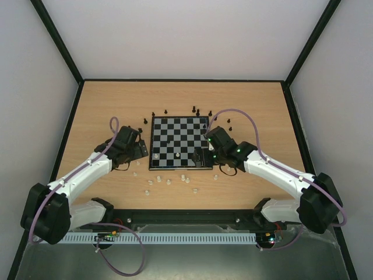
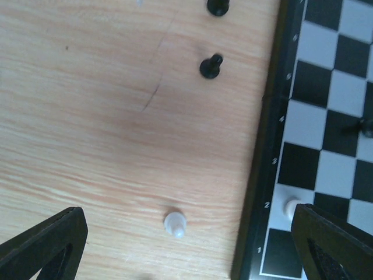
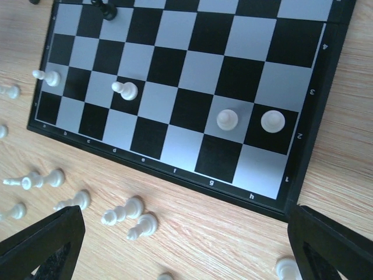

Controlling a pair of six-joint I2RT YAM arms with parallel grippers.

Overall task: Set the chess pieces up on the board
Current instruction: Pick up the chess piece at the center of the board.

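Observation:
The white pawn's head is far below my left gripper's fingers, so they would miss it if they closed now. My left gripper should lower its fingers first, then close on the head.
The board (image 1: 175,131) lies mid-table. White pawns stand on its near rows (image 3: 227,119), (image 3: 272,121), (image 3: 125,90), (image 3: 49,77). My right gripper (image 3: 186,251) hangs open above the wood just before the board's near right corner (image 1: 201,156), nothing between its fingers. Loose white chess pieces (image 3: 140,224) stand upright to its left. My left gripper (image 2: 186,251) is open beside the board's left edge (image 1: 141,150), with a white pawn (image 2: 175,223) standing on the wood between its fingers, untouched. Another white pawn (image 2: 290,207) on the board is partly hidden by the right finger (image 2: 332,245).
Black pieces (image 1: 194,108) stand scattered on the wood behind and beside the board; two black pawns (image 2: 211,66), (image 2: 217,6) lie ahead of the left gripper. Several white pieces (image 1: 169,181) are strewn in front of the board. Dark-framed walls (image 1: 76,76) enclose the table.

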